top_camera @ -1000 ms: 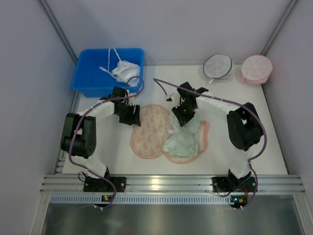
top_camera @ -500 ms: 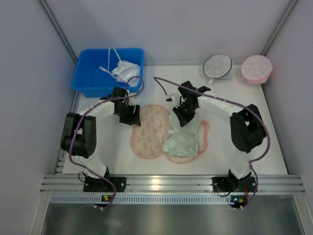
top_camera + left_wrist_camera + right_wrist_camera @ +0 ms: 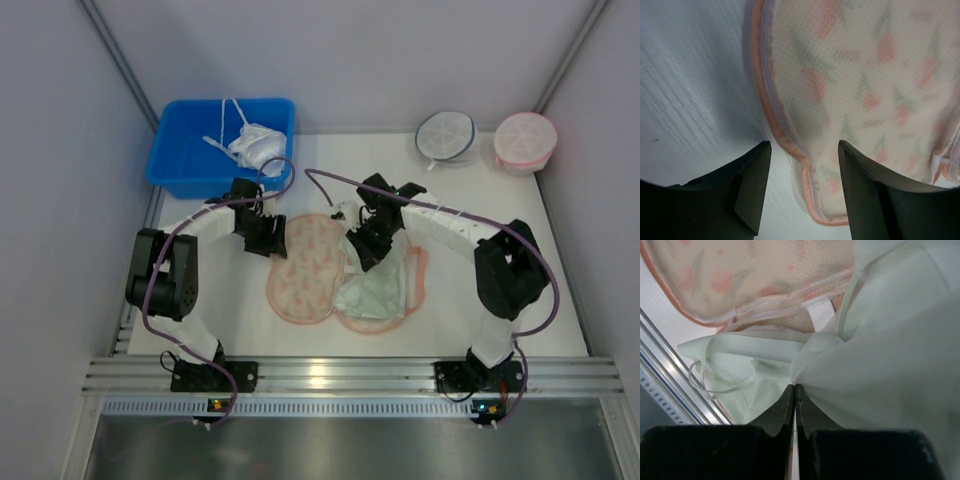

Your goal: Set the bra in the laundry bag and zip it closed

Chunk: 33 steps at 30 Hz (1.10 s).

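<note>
I need to close my left gripper, since the laundry bag's pink zipper rim runs between its open fingers. Closing now would catch the bag's rim.
The laundry bag [image 3: 305, 275] lies open and flat on the table, its floral left half bare. The pale mint green bra [image 3: 378, 290] is heaped on the right half. My right gripper [image 3: 362, 248] sits over the bra's upper left edge. In the right wrist view its jaws are pressed together [image 3: 795, 386] on a gathered fold of the bra [image 3: 890, 365], with the bag's mesh rim [image 3: 740, 275] just beyond. My left gripper [image 3: 272, 240] is open at the bag's upper left corner. Its fingers [image 3: 752, 170] straddle the pink zipper rim [image 3: 790, 145] without touching it.
A blue bin [image 3: 190, 165] at the back left holds a white stringy bra [image 3: 255, 145]. A round white mesh pouch [image 3: 445, 135] and a round pink pouch [image 3: 524, 138] stand at the back right. An aluminium rail [image 3: 330, 375] runs along the near edge.
My right gripper has shut on the bra and shifted left and slightly nearer, drawing the fabric's top edge toward the bag's middle. The left arm has stayed put.
</note>
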Motion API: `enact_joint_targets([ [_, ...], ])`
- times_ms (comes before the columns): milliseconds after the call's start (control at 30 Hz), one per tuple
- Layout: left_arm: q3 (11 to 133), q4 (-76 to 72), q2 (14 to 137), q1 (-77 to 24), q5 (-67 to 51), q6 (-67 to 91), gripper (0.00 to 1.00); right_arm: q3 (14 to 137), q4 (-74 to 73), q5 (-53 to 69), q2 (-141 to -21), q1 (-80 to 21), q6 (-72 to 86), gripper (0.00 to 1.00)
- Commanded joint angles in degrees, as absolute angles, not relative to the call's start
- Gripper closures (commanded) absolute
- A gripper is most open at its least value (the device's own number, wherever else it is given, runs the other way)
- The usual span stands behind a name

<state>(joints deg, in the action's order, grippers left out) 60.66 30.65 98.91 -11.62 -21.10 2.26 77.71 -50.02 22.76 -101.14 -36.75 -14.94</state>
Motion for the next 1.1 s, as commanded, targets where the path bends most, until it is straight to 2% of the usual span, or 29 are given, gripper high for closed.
enact_joint_targets([
  [0,61.7,30.5,98.1,-11.6,-20.1,3.0,0.39,76.8,-47.8,24.3,-106.0,-38.0,-15.6,1.00],
  [267,60.2,30.5,96.1,-11.4,-19.3,2.0,0.41,77.9,-44.9,18.9,-109.3,-35.9,-13.0,1.00],
  [333,60.0,30.6,96.3,-11.3,-19.6,2.3,0.43,78.5,-45.1,18.7,-109.8,-35.1,-12.7,0.96],
  [367,59.8,30.4,96.6,-11.3,-19.6,2.3,0.48,79.1,-45.3,18.7,-109.7,-34.8,-12.3,0.94],
  [433,59.7,30.5,97.2,-11.1,-20.1,2.5,0.56,79.6,-46.0,19.2,-109.4,-34.7,-12.0,0.87],
  [467,59.8,30.4,97.2,-11.0,-20.3,2.6,0.66,80.2,-46.4,19.6,-108.9,-34.7,-11.7,0.83],
  [500,59.8,30.4,97.2,-10.9,-20.8,2.6,0.70,80.5,-46.8,19.9,-108.6,-34.7,-11.6,0.77],
  [667,60.3,30.1,96.2,-10.6,-22.5,2.4,0.87,82.5,-47.6,21.1,-105.1,-34.6,-12.3,0.57],
  [733,60.8,30.0,95.5,-10.5,-23.5,1.9,0.98,83.4,-48.0,21.8,-104.4,-34.3,-12.8,0.52],
  [800,61.2,30.1,94.0,-10.2,-24.5,1.7,1.00,84.5,-48.6,22.0,-103.3,-34.1,-13.3,0.43],
  [967,61.5,30.1,89.2,-9.7,-27.2,0.5,1.00,86.2,-49.6,22.8,-99.6,-32.2,-14.3,0.39],
  [1000,61.5,30.0,87.8,-9.7,-28.3,0.5,1.00,86.4,-49.6,23.1,-99.0,-31.6,-14.2,0.33],
  [1067,62.0,30.1,86.6,-9.7,-29.7,0.7,1.00,86.7,-50.0,24.8,-97.4,-29.7,-13.7,0.31],
])
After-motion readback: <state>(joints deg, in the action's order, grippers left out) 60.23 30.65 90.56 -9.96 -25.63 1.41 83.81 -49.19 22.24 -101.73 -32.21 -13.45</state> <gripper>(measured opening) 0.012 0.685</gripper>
